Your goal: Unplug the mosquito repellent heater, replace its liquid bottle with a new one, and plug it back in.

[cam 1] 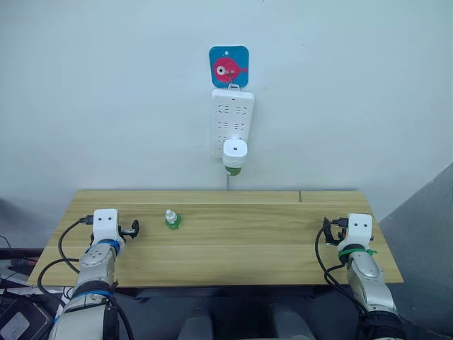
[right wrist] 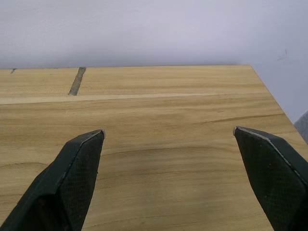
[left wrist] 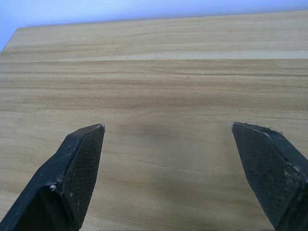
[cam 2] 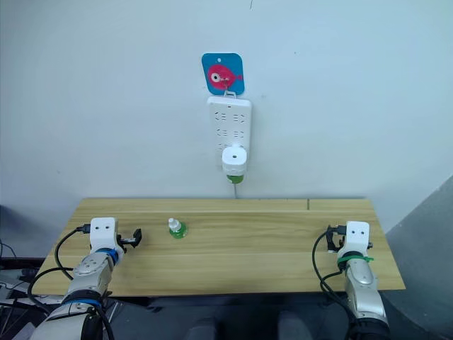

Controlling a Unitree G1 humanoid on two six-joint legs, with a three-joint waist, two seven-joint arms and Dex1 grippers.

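Note:
I should grab the white sides of the heater point(cam 1: 235, 151) with my right gripper next. That will unplug it, since the power strip is behind it and its green bottle hangs below.
The white mosquito repellent heater point(cam 1: 235, 151) is plugged into the bottom of a white power strip point(cam 1: 232, 113) on the wall, and its liquid bottle point(cam 1: 233, 170) shows green beneath it. The new one point(cam 1: 172, 220), a small green bottle with a white cap, stands upright on the wooden table point(cam 1: 233, 248) left of centre. My left gripper point(cam 1: 133, 229) rests low at the table's left side, open and empty, a short way left of the capped bottle. My right gripper point(cam 1: 328, 231) sits at the table's right side, also open with nothing between its fingers.
A blue square hook plate with a pink fish point(cam 1: 228, 66) holds the power strip on the white wall. A cord drops from the strip behind the table. A dark seam point(right wrist: 76, 80) marks the tabletop's far right part. The table's edges lie close to both arms.

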